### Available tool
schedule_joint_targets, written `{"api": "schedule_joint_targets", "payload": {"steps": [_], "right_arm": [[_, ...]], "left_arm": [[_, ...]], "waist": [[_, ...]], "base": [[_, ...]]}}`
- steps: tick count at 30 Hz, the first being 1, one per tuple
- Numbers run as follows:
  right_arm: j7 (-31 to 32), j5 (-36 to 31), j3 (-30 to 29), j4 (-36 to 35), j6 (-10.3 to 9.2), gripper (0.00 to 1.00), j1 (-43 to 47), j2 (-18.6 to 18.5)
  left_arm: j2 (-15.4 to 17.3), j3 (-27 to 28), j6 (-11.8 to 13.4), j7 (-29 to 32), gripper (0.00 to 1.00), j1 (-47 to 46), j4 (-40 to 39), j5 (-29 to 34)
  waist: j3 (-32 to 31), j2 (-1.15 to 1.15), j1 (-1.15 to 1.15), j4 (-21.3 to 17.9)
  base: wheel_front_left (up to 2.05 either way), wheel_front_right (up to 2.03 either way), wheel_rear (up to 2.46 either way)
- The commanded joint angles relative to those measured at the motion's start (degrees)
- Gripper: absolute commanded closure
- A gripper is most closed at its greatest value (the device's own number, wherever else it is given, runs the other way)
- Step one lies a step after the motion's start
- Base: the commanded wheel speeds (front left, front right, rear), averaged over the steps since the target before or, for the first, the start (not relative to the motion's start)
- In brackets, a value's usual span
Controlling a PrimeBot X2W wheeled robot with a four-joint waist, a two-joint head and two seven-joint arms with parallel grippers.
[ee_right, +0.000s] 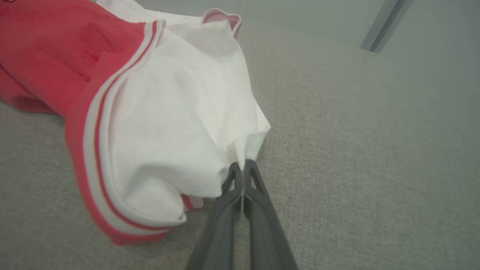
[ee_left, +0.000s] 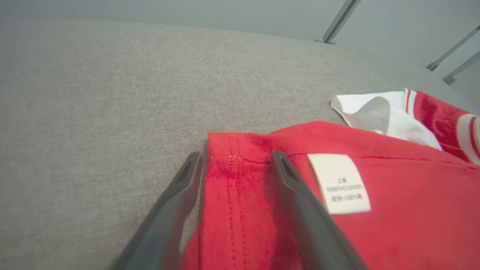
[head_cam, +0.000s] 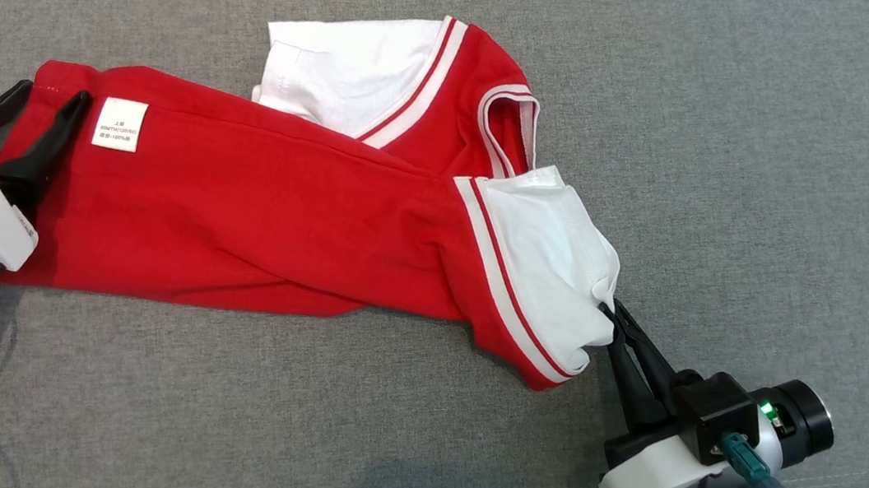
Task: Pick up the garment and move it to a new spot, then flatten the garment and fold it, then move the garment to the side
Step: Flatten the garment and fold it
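The garment needs to be flattened on the grey fabric, so my left gripper should next grab it by its hem corner (head_cam: 54,82) beside the white label (head_cam: 120,124).
A red garment (head_cam: 256,214) with white sleeves and striped trim lies stretched across the grey cushion, a white label (head_cam: 120,124) near its left hem. My left gripper (head_cam: 50,97) is open at that hem, one finger over the red cloth (ee_left: 240,210) and the other beside its edge. At the right, my right gripper (head_cam: 610,311) is shut on the edge of the white sleeve (head_cam: 558,251), pinching the cloth (ee_right: 176,123) at its fingertips (ee_right: 234,176). The other white sleeve (head_cam: 339,75) lies at the back.
The grey fabric surface (head_cam: 785,154) spreads all around the garment, with a seam (head_cam: 853,482) near its front right edge. Metal legs (ee_left: 337,22) stand beyond the far edge in the left wrist view.
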Motion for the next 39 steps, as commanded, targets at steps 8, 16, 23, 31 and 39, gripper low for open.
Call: {"api": "schedule_joint_targets", "payload": {"steps": [8, 16, 23, 31, 39], "right_arm": [[-1.08, 1.11, 1.34, -0.31, -0.02, 1.00, -0.63, -0.33], [-2.05, 2.67, 0.35, -1.80, -0.02, 1.00, -2.60, -0.33], [1.68, 3.56, -0.31, -4.84, -0.02, 1.00, -11.26, -0.33], [8.25, 3.12, -2.22, -4.38, -0.02, 1.00, -26.06, -0.33], [14.31, 4.32, -4.14, -2.63, -0.02, 1.00, -33.10, -0.33]], "left_arm": [[3.61, 0.17, -0.22, -0.94, 1.00, -3.12, -1.10, -1.21], [4.67, 0.53, -0.22, -3.17, 1.00, -4.80, -3.27, -3.29], [9.51, 3.45, -0.22, -1.86, 1.00, -8.41, -10.02, -10.51], [12.64, 8.27, -0.22, 0.55, 1.00, -12.44, -13.23, -19.38], [12.20, 8.80, -0.22, 3.50, 1.00, -8.56, -17.41, -24.60]], "waist": [[-0.17, 0.00, 0.00, 0.09], [-1.38, 0.00, 0.00, 1.19], [-4.42, 0.00, 0.00, 4.00], [-8.87, 0.00, 0.00, 7.45], [-13.73, 0.00, 0.00, 10.90]], "base": [[0.00, 0.00, 0.00], [0.00, 0.00, 0.00], [0.00, 0.00, 0.00], [0.00, 0.00, 0.00], [0.00, 0.00, 0.00]]}}
